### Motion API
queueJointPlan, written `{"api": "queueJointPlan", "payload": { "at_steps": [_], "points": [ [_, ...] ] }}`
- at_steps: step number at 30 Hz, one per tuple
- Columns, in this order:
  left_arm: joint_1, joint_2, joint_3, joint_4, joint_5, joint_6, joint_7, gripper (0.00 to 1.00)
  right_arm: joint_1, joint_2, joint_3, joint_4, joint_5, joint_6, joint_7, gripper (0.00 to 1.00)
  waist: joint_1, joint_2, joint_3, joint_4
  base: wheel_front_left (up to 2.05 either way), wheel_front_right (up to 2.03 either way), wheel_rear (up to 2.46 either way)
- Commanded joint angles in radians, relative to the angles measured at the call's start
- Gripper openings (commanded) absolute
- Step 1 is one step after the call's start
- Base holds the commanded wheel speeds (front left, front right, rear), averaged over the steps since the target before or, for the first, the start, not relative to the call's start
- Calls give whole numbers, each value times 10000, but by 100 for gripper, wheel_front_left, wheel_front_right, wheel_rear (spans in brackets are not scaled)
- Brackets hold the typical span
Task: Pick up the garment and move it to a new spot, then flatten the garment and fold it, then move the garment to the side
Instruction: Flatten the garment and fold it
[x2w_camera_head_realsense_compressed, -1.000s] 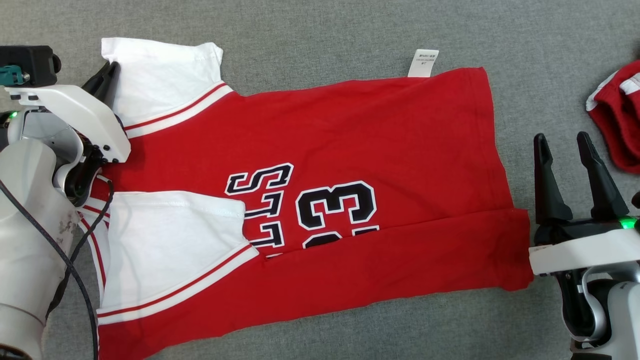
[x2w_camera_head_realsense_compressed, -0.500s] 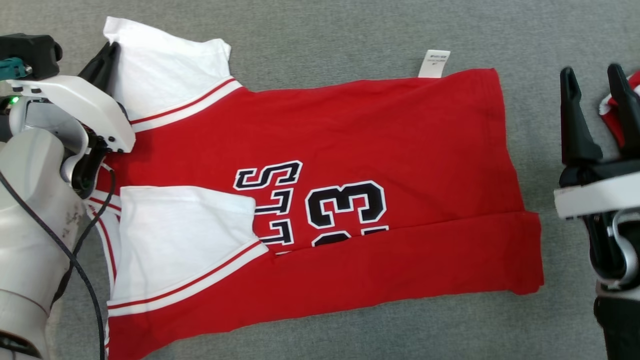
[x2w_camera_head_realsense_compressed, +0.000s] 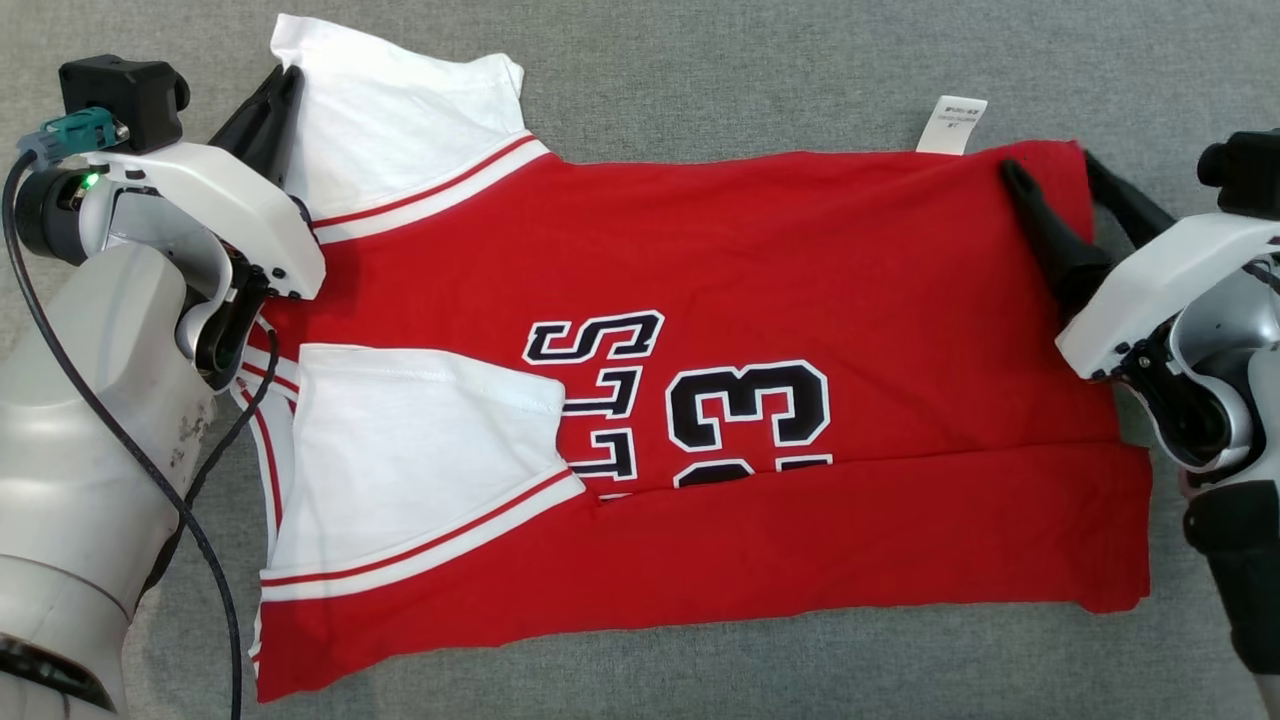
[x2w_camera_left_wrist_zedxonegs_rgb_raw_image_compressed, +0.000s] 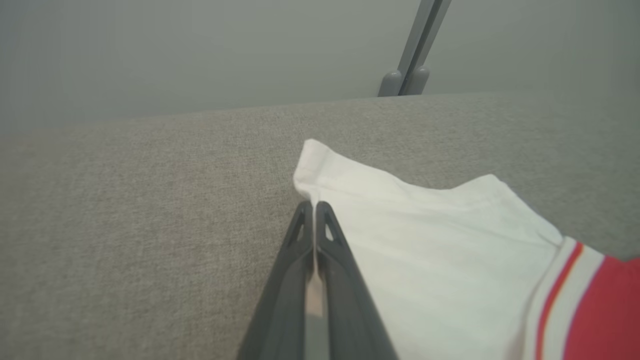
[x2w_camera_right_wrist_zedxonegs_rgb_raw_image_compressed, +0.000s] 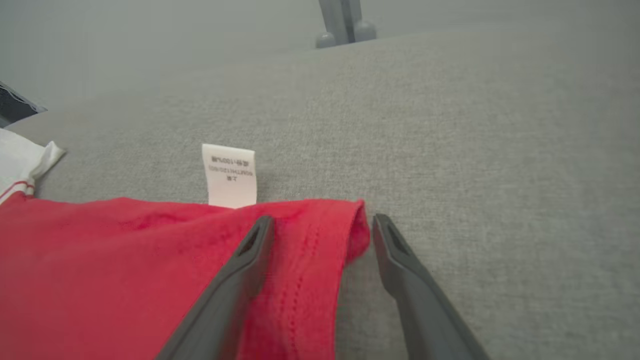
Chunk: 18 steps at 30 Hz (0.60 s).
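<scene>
The jersey's hem corner (x2w_camera_head_realsense_compressed: 1071, 162) lies between the open fingers of my right gripper, and the jersey (x2w_camera_head_realsense_compressed: 912, 288) around it lies flat. My right gripper will grab that corner next.
The garment (x2w_camera_head_realsense_compressed: 800, 260) is a red jersey with white sleeves and black number 23, lying flat on the grey cloth surface (x2w_camera_head_realsense_compressed: 700, 80), its near edge folded over. My left gripper (x2w_camera_head_realsense_compressed: 288, 78) is shut on the edge of the far white sleeve (x2w_camera_head_realsense_compressed: 400, 110); in the left wrist view a sliver of white cloth sits between the left gripper's (x2w_camera_left_wrist_zedxonegs_rgb_raw_image_compressed: 314, 206) closed fingers, beside the sleeve (x2w_camera_left_wrist_zedxonegs_rgb_raw_image_compressed: 425, 240). My right gripper (x2w_camera_head_realsense_compressed: 1050, 163) is open, straddling the garment's far right corner (x2w_camera_right_wrist_zedxonegs_rgb_raw_image_compressed: 345, 225); the right gripper (x2w_camera_right_wrist_zedxonegs_rgb_raw_image_compressed: 322, 222) has one finger on the red cloth and one on the grey surface.
A white care label (x2w_camera_head_realsense_compressed: 952, 124) sticks out from the garment's far edge, also the label (x2w_camera_right_wrist_zedxonegs_rgb_raw_image_compressed: 229, 175). A grey post (x2w_camera_left_wrist_zedxonegs_rgb_raw_image_compressed: 410, 75) stands beyond the surface's far edge. A black cable (x2w_camera_head_realsense_compressed: 210, 560) hangs along my left arm.
The camera has shifted, so the scene sits further right. My right gripper has travelled from the near right to the garment's far right corner. The left gripper stays on the sleeve.
</scene>
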Motion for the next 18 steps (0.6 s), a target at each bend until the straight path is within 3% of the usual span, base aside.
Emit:
{"api": "queueJointPlan", "payload": {
  "at_steps": [1, 6, 7, 8, 10, 18],
  "points": [
    [-156, 66, -117, -19, -123, -9, -99, 0, -168, -302, 162, 326, 342, 3, 667, 100, 0, 0, -6, 27, 0, 0, 0],
    [-222, 85, -323, -90, -294, -9, -256, 0, -351, -470, 390, 596, 938, 2, 1440, 100, 0, 0, 39, 84, 0, 0, 0],
    [-253, 82, -366, -107, -333, -7, -302, 0, -391, -514, 445, 609, 1048, 3, 1545, 90, 0, 0, 59, 103, 0, 0, 0],
    [-298, 96, -402, -127, -365, -9, -332, 0, -433, -561, 498, 631, 1142, 3, 1648, 47, 0, 0, 78, 120, 0, 0, 0],
    [-384, 104, -477, -164, -432, -9, -399, 0, -498, -600, 513, 713, 1374, 3, 1855, 0, 0, 0, 108, 164, 0, 0, 0],
    [-633, 277, -353, -587, -562, -7, -665, 0, -1006, -974, 419, 167, 1539, 3, 1156, 0, 0, 0, 68, 330, 0, 0, 0]
  ]
}}
